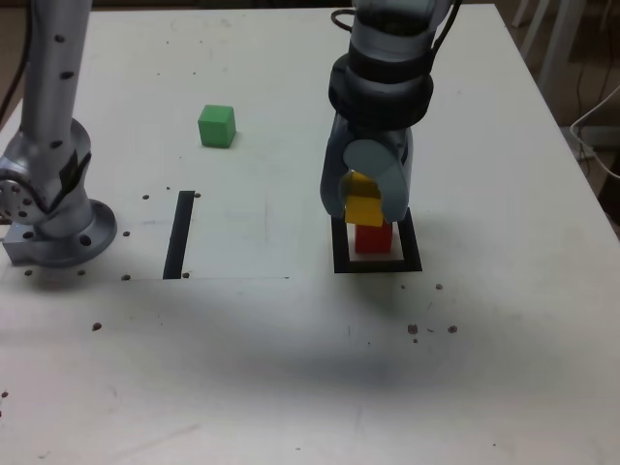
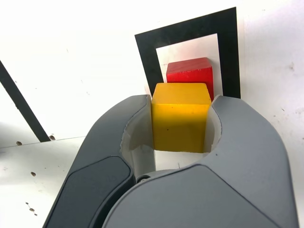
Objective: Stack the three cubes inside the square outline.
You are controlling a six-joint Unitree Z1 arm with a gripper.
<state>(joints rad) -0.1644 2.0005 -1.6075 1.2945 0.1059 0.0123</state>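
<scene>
The yellow cube [image 1: 364,207] has its base over the red cube's top in the exterior view and would stand there, so I should open my gripper now.
The red cube [image 1: 373,238] [image 2: 190,75] sits inside the square outline [image 1: 341,254] [image 2: 147,52] on the white table. My gripper [image 1: 365,199] [image 2: 181,122] is shut on the yellow cube [image 1: 364,207] [image 2: 180,118], which hangs just above the red cube and slightly toward the exterior view's left; whether the two touch I cannot tell. The green cube [image 1: 217,126] lies alone on the table, far off toward the exterior view's upper left, and does not show in the wrist view.
A thin black strip [image 1: 179,233] [image 2: 21,105] lies on the table between the outline and the arm's grey base [image 1: 53,208] at the exterior view's left. Small dark holes [image 1: 426,329] dot the table. The table's right edge runs past the outline.
</scene>
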